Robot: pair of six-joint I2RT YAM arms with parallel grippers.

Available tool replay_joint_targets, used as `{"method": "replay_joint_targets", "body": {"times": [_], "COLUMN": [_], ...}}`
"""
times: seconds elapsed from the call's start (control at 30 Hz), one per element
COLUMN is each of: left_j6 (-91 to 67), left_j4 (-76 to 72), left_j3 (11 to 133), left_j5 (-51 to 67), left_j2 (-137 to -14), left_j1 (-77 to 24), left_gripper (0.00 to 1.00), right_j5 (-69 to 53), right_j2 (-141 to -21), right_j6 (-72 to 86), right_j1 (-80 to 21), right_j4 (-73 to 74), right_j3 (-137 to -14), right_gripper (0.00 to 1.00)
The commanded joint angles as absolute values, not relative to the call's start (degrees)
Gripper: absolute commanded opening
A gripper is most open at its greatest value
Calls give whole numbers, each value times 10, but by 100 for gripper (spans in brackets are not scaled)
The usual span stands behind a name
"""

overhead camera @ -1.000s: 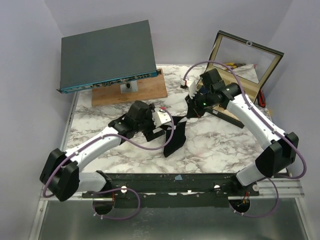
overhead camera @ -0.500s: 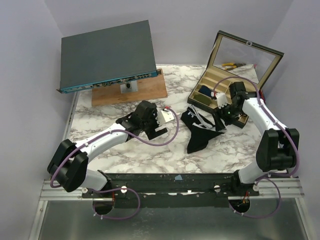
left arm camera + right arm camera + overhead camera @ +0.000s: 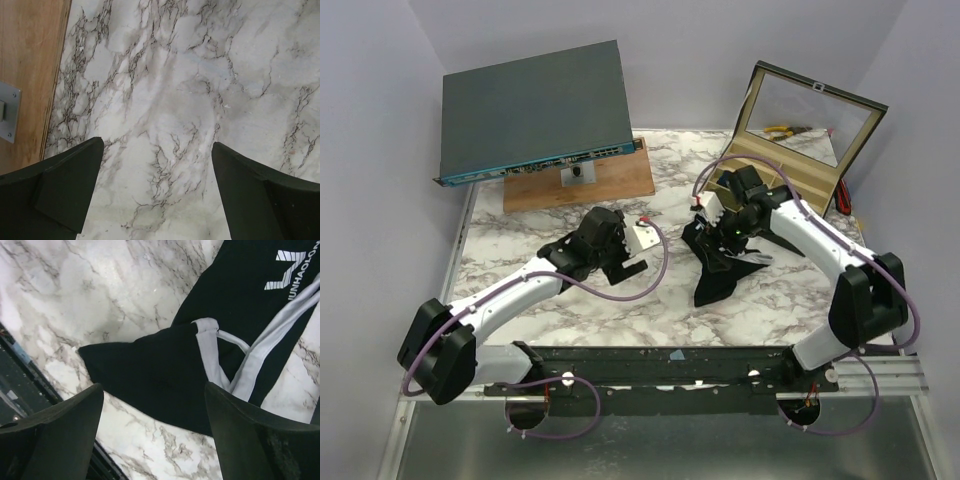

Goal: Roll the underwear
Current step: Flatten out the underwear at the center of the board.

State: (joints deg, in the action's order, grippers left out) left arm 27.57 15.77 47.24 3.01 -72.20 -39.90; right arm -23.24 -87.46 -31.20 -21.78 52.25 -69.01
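My right gripper needs to grab the underwear's folded flap near the white trim (image 3: 719,274) (image 3: 188,356) to spread it for rolling. That leaves the underwear's black tip free for my left gripper.
The underwear (image 3: 718,278) is a black garment with white trim, lying crumpled on the marble table right of centre. In the right wrist view, the underwear (image 3: 165,375) fills the upper right, its white logo near the corner and a folded black flap pointing left. My right gripper (image 3: 712,225) hangs just above its near part, and the right gripper (image 3: 155,430) is open, nothing between the fingers. My left gripper (image 3: 638,250) stands left of the garment, apart from it. In its own view the left gripper (image 3: 157,190) is open over bare marble.
A grey flat box (image 3: 535,110) rests on a wooden board (image 3: 580,185) at the back left; the board's edge (image 3: 25,60) lies just behind my left gripper. An open case with a glass lid (image 3: 800,120) stands at the back right, close behind the right arm.
My right gripper has opened and let go of the underwear, which now lies further right on the table. The right arm swung right, then came back over the garment.
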Motion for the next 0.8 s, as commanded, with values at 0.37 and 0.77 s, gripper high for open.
{"method": "replay_joint_targets", "body": {"times": [0.37, 0.77], "left_j6": [266, 264], "left_j4": [182, 179], "left_j3": [444, 454], "left_j5": [35, 42], "left_j2": [-686, -706], "left_j1": [-403, -403], "left_gripper": [99, 99], "right_j5": [-228, -266], "right_j2": [-1023, -1001], "right_j6": [-353, -357], "right_j1": [-226, -227], "right_j4": [468, 492], "right_j3": [-746, -731], "right_gripper": [83, 12]}}
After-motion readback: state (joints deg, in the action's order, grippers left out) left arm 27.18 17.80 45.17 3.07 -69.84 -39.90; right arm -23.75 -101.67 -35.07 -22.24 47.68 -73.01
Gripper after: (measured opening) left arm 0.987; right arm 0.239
